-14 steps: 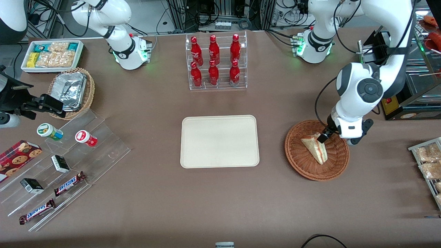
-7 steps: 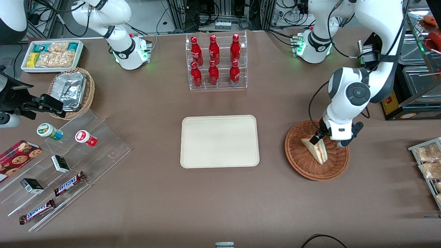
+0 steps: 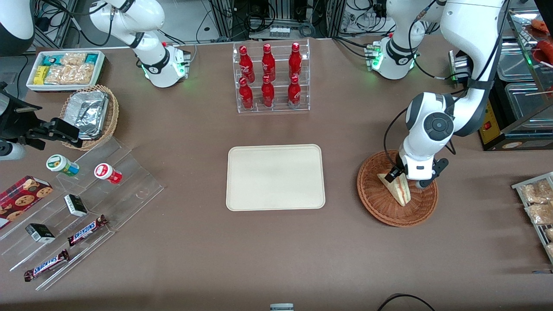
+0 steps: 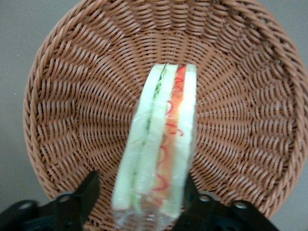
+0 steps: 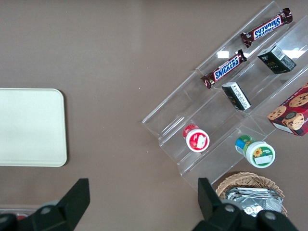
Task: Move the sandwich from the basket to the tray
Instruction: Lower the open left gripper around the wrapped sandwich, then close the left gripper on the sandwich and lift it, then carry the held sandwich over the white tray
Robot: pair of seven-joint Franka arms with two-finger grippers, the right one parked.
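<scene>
Next, my left gripper pinches the sandwich by its loose wrapper end [image 4: 144, 219], where the clear wrap bunches past the soft bread layers.
The sandwich [image 3: 400, 189] is a wrapped triangular wedge standing on edge in the round reddish-brown basket [image 3: 380, 206]. In the left wrist view its pale bread, green and red layers [image 4: 161, 144] run down the middle of the basket [image 4: 72, 96]. My left gripper [image 3: 399, 175] is low over the basket, open, with one finger [image 4: 86, 190] on each side of the sandwich's wide end, a gap showing only on the left side in the left wrist view. The cream tray [image 3: 275, 177] lies flat on the table's middle, toward the parked arm from the basket, and shows in the right wrist view [image 5: 29, 126].
A clear rack of red bottles [image 3: 270, 77] stands farther from the front camera than the tray. Snack bags [image 3: 535, 203] lie at the working arm's end. A clear stepped stand with candy bars [image 3: 86, 229], a foil-filled pale basket [image 3: 88, 114] and a white snack bin [image 3: 65, 69] lie toward the parked arm's end.
My left gripper has moved toward the parked arm's end and down over the sandwich's wide end. The sandwich and basket have not moved.
</scene>
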